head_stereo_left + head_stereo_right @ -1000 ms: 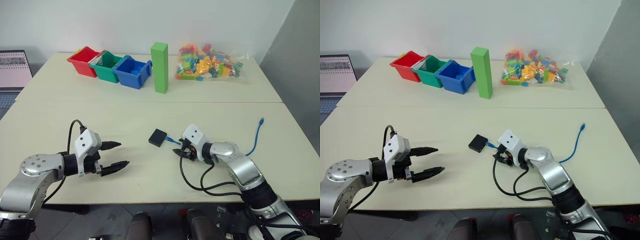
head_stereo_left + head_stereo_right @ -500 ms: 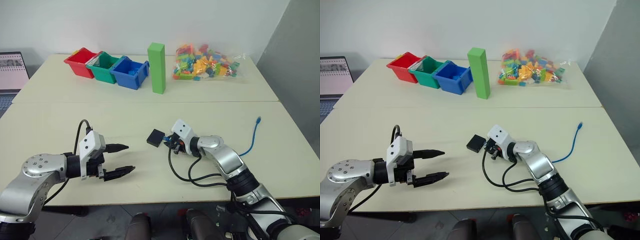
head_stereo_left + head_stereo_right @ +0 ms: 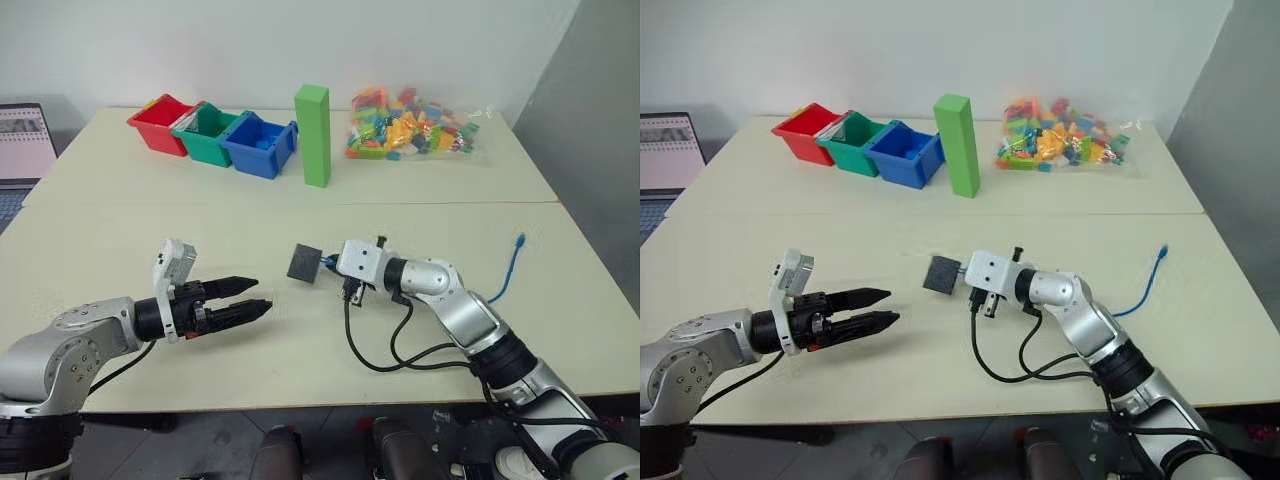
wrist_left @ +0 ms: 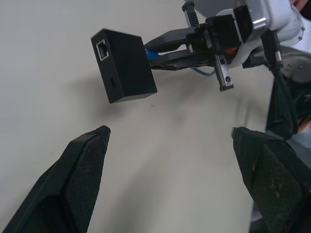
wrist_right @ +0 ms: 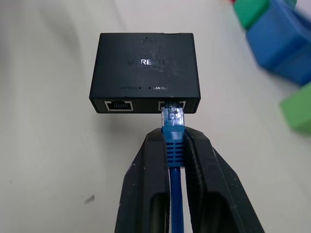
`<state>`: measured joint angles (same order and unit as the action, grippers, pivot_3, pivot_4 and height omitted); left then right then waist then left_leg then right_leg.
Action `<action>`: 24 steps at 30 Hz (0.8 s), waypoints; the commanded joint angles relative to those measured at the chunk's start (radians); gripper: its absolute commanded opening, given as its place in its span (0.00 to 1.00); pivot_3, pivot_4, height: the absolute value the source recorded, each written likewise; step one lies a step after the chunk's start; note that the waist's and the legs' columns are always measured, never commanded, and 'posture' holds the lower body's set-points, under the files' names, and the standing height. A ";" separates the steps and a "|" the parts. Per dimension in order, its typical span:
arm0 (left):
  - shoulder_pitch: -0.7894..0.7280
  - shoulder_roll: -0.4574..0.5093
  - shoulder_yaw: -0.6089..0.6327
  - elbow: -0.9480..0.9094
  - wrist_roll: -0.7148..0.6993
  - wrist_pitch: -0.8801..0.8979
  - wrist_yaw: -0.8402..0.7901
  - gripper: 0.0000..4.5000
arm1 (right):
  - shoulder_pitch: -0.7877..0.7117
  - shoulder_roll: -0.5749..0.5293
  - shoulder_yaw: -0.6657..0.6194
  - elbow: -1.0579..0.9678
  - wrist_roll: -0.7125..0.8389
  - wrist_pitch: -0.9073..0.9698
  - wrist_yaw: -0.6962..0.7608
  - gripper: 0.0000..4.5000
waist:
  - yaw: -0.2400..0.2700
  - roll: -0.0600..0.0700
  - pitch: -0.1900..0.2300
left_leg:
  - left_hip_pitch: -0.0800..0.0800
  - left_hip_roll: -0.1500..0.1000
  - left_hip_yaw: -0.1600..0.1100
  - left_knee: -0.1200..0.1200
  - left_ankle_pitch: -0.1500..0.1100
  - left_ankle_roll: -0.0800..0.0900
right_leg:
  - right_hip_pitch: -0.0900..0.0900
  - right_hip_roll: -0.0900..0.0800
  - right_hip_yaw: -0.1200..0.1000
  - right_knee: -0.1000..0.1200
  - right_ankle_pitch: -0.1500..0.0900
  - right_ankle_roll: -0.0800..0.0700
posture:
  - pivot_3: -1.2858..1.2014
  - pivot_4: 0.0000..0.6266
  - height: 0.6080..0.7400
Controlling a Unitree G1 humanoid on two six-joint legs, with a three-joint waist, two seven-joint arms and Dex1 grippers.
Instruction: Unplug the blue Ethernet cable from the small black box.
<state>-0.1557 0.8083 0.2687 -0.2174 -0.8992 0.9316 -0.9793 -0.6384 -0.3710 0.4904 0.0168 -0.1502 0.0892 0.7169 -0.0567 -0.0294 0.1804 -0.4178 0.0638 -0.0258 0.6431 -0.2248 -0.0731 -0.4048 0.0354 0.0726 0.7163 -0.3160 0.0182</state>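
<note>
My right gripper crowds the plug side. My left gripper should next grab the small black box by its empty-port end (image 3: 295, 262) (image 4: 108, 65) to unplug the blue Ethernet cable.
The small black box (image 5: 144, 73) hangs just above the table, carried by the plug of the blue Ethernet cable (image 5: 173, 145), which sits in one of its three Ethernet ports. My right gripper (image 5: 173, 138) is shut on the cable right behind the plug. In the head view the box (image 3: 302, 262) is left of the right gripper (image 3: 328, 266), and the cable's far end (image 3: 512, 262) lies on the table at the right. My left gripper (image 3: 258, 295) is open, level, pointing at the box (image 4: 124, 65) from a short way off, and holds nothing.
Red (image 3: 160, 123), green (image 3: 205, 133) and blue (image 3: 258, 146) bins stand at the back left, beside a tall green block (image 3: 314, 135). A bag of coloured bricks (image 3: 410, 125) lies at the back right. A laptop (image 3: 20, 140) sits at the far left edge. The right arm's black cables loop on the table (image 3: 385, 350).
My right gripper closed on the cable behind the plug and rose, rolling, so the box left the table. My left gripper rolled and now points at the box.
</note>
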 commanded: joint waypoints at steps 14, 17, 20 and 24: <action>-0.098 -0.039 0.020 0.002 -0.166 0.169 0.079 0.84 | -0.041 -0.018 -0.012 -0.121 -0.016 -0.291 0.121 0.03 | 0.003 -0.001 0.000 | 0.000 0.000 -0.001 0.001 0.000 0.000 | 0.001 -0.001 0.000 0.001 0.003 -0.005 | 0.52 0.24 1.00; -0.092 -0.029 0.029 0.007 -0.176 0.174 0.068 0.70 | -0.040 -0.018 -0.016 -0.118 -0.019 -0.295 0.120 0.03 | 0.004 -0.001 0.000 | 0.000 0.000 -0.001 0.001 0.000 0.000 | 0.001 -0.001 0.000 0.001 0.003 -0.005 | 0.52 0.24 1.00; -0.088 -0.022 0.033 0.014 -0.180 0.179 0.059 0.55 | -0.041 -0.018 -0.019 -0.113 -0.021 -0.301 0.119 0.03 | 0.004 -0.001 0.000 | 0.000 0.000 -0.001 0.001 0.000 0.000 | 0.001 -0.001 0.000 0.001 0.003 -0.005 | 0.52 0.24 1.00; -0.081 -0.016 0.035 0.012 -0.182 0.182 0.049 0.37 | -0.041 -0.021 -0.025 -0.107 -0.025 -0.313 0.115 0.03 | 0.004 -0.001 0.000 | 0.000 0.000 -0.001 0.001 0.000 0.000 | 0.001 -0.001 0.000 0.001 0.003 -0.005 | 0.52 0.24 1.00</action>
<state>-0.2405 0.7712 0.2726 -0.1934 -1.0607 1.1113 -0.9166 -0.6684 -0.3917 0.4938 -0.0569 -0.1766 -0.1926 0.8358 -0.0525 -0.0301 0.1800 -0.4173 0.0636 -0.0267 0.6437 -0.2246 -0.0734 -0.4040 0.0347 0.0722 0.7171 -0.3129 0.0129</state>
